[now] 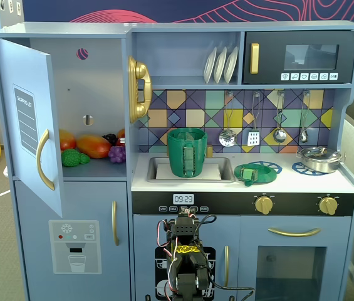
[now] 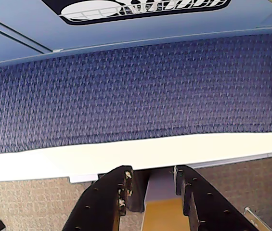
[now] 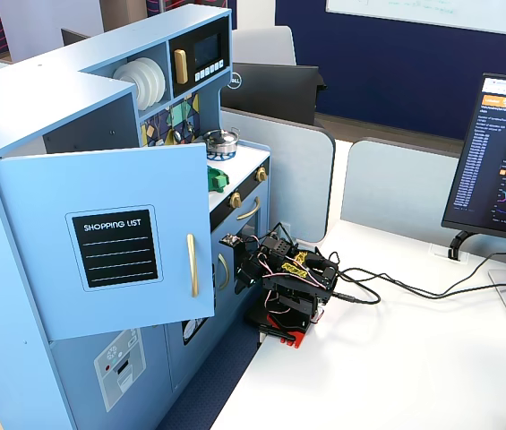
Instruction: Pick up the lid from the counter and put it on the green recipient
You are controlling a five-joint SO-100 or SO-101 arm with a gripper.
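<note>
The green lid needs to go on the tall green pot (image 1: pixel 188 152), so I should next grab the lid by its strap handle (image 1: pixel 249 175) with my gripper.
The green lid (image 1: pixel 255 173) lies flat on the white counter, right of the sink, strap handle up. It also shows as a green patch on the counter in the side fixed view (image 3: pixel 219 179). The tall green pot (image 1: pixel 188 152) stands upright in the sink (image 1: pixel 225 169), open at the top; the open door hides it in the side fixed view. My arm (image 1: pixel 186 260) sits folded low in front of the kitchen, far below both; it also shows on the white table (image 3: pixel 290 285). In the wrist view my gripper (image 2: pixel 152 169) points down, jaws parted and empty.
A silver steel pot with lid (image 1: pixel 319 158) stands at the counter's right end. The fridge door (image 1: pixel 29 119) hangs open at the left, with toy food on the shelf. Utensils (image 1: pixel 254 135) hang above the counter. A monitor (image 3: pixel 503 157) and cables lie on the table.
</note>
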